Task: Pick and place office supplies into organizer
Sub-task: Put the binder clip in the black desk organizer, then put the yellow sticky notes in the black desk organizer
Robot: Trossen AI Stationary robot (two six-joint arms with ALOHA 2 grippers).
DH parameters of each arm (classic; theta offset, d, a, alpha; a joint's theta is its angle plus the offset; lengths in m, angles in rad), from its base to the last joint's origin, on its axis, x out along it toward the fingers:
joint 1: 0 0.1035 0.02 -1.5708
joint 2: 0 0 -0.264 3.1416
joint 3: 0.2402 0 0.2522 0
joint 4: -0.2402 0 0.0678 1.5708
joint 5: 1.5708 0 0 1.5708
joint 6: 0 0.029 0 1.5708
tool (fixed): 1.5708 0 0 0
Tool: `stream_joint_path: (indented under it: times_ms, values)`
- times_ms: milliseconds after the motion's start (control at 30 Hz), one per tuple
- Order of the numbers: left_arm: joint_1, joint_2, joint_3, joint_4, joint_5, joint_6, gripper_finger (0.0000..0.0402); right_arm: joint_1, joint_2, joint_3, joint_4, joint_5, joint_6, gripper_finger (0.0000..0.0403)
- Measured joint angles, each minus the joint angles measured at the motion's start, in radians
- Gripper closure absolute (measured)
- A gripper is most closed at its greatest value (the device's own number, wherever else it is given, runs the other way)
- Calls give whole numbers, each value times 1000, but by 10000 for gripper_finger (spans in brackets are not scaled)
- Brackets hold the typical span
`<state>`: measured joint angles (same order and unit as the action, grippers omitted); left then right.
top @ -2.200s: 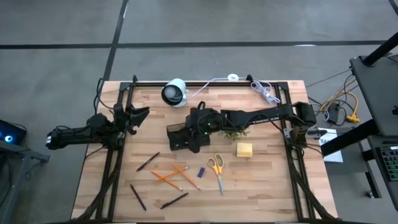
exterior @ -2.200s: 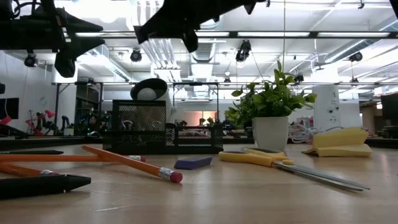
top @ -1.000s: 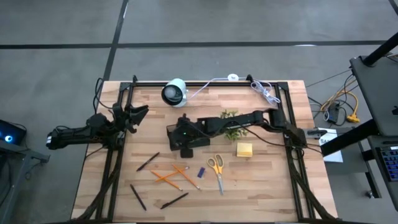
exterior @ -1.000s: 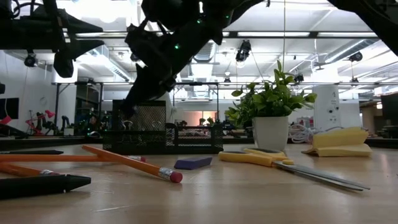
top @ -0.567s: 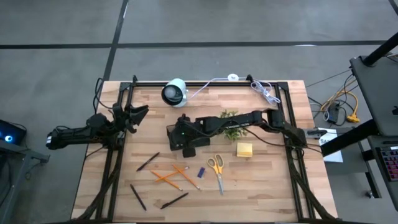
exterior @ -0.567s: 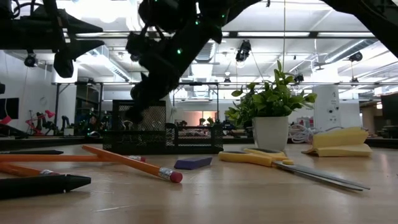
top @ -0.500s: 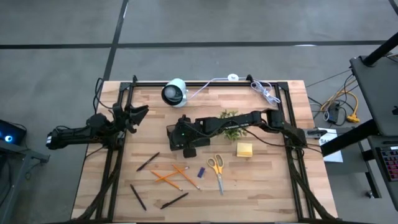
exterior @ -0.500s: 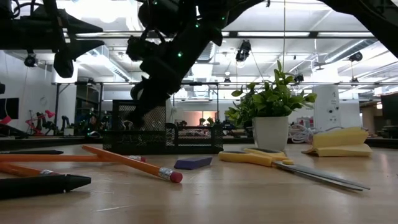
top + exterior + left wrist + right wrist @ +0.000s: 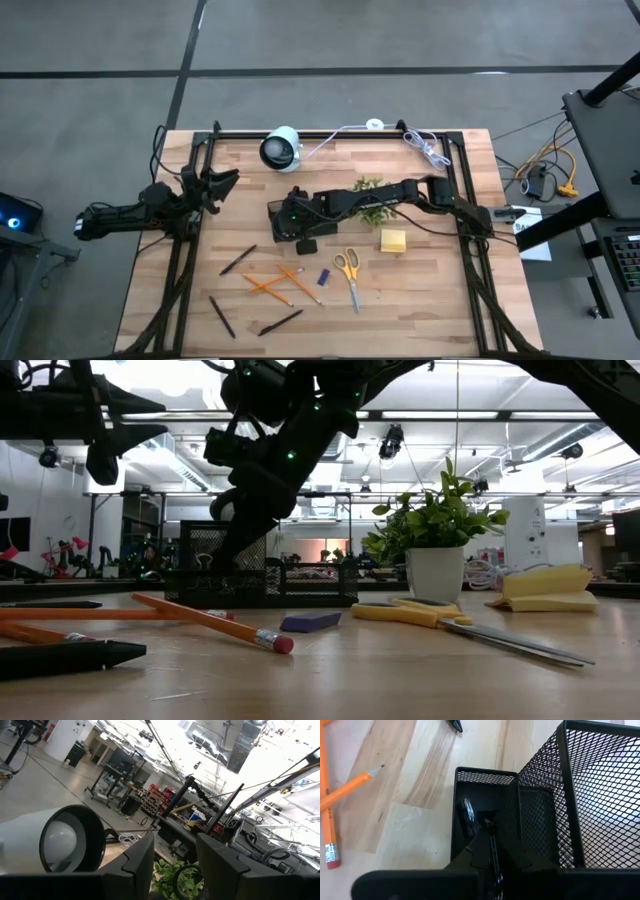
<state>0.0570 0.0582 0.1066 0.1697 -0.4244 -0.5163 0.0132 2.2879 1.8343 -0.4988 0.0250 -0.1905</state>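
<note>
The thin dark clip [image 9: 489, 831] is in my right gripper, inside the low compartment's rim [image 9: 486, 771]. The clip would rest in the compartment, so my right gripper should open.
The black mesh organizer [image 9: 274, 214] stands mid-table, largely under my right gripper [image 9: 288, 228], which slants down into it, shut on a thin dark clip [image 9: 489, 831]. Another small clip [image 9: 466, 810] lies in the same low compartment [image 9: 482, 777]. Loose on the wood nearer the front edge lie the orange pencils [image 9: 275, 283], black pens [image 9: 238, 260], the yellow-handled scissors [image 9: 349, 275], a blue piece [image 9: 323, 277] and the sticky-note pad [image 9: 393, 240]. My left gripper [image 9: 225, 180] hangs open above the table's left edge, nothing between its fingers. My right gripper pinches a thin dark wire-like part of the clip [image 9: 491, 845] between its two shut fingers; only a short end sticks out past the fingertips. The fingers slant down from the table's right side into the organizer's low compartment. Whether the clip touches the floor there cannot be told.
A white lamp [image 9: 281, 148] and a coiled white cable [image 9: 425, 148] lie at the far edge. A potted green plant [image 9: 435, 520] stands right of the organizer, under my right arm. The organizer's tall mesh cup [image 9: 205, 545] rises beside the gripper.
My right gripper has tipped its fingers more steeply down and sunk a little into the organizer, staying shut. The supplies on the table have not moved.
</note>
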Motion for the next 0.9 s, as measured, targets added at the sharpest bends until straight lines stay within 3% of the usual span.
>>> stream_joint_path:
  times_ms: [900]
  values:
    - [0,0,0,1,0,0,269,2,-15,49,-75,5,87,314]
